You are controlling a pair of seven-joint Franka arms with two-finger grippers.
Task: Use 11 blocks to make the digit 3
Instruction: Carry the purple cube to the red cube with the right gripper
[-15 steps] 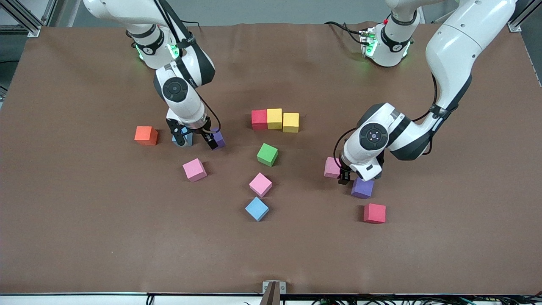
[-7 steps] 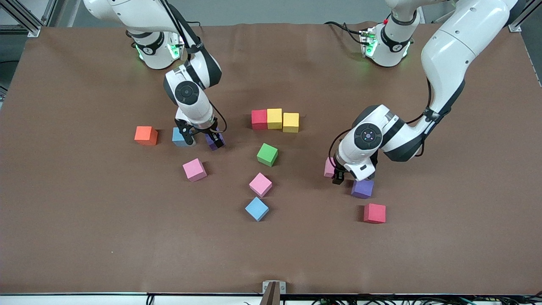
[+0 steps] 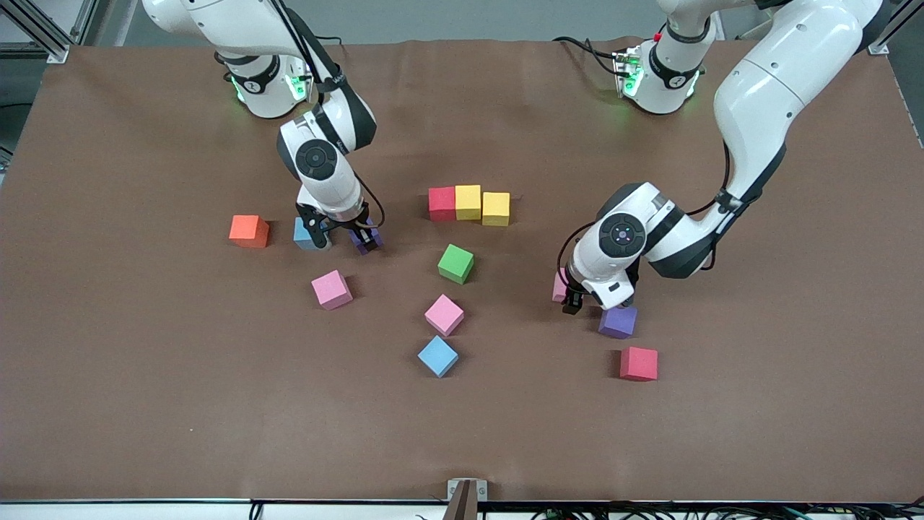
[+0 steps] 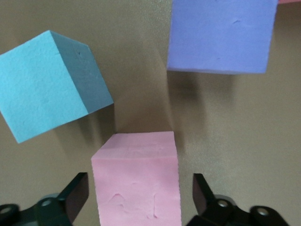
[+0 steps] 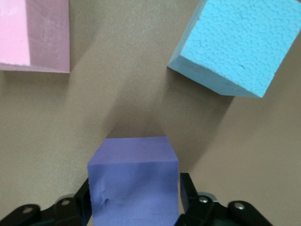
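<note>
My left gripper's fingers are on either side of the pink block in the left wrist view. My left gripper will close on the pink block.
My right gripper (image 3: 348, 240) (image 5: 135, 188) is low on the table, with its fingers pressed against both sides of a purple block (image 3: 359, 235) (image 5: 134, 181). A light blue block (image 3: 306, 232) (image 5: 235, 47) lies beside it. My left gripper (image 3: 581, 297) (image 4: 139, 183) stands open astride a pink block (image 3: 559, 283) (image 4: 136, 174), with a gap on each side. A second purple block (image 3: 617, 321) (image 4: 221, 35) and a red block (image 3: 639, 363) lie nearer the front camera. A red block (image 3: 442, 204) and two yellow blocks (image 3: 468, 201) (image 3: 496, 208) form a touching row mid-table.
A green block (image 3: 455, 263), a pink block (image 3: 444, 314) and a blue block (image 3: 437, 355) lie loose nearer the camera than the row. Another pink block (image 3: 332, 289) sits near the right gripper. An orange cube (image 3: 249, 231) stands toward the right arm's end.
My right gripper slid from beside the light blue block to the purple block and closed on it. My left gripper shifted a little from the purple block to astride the pink one.
</note>
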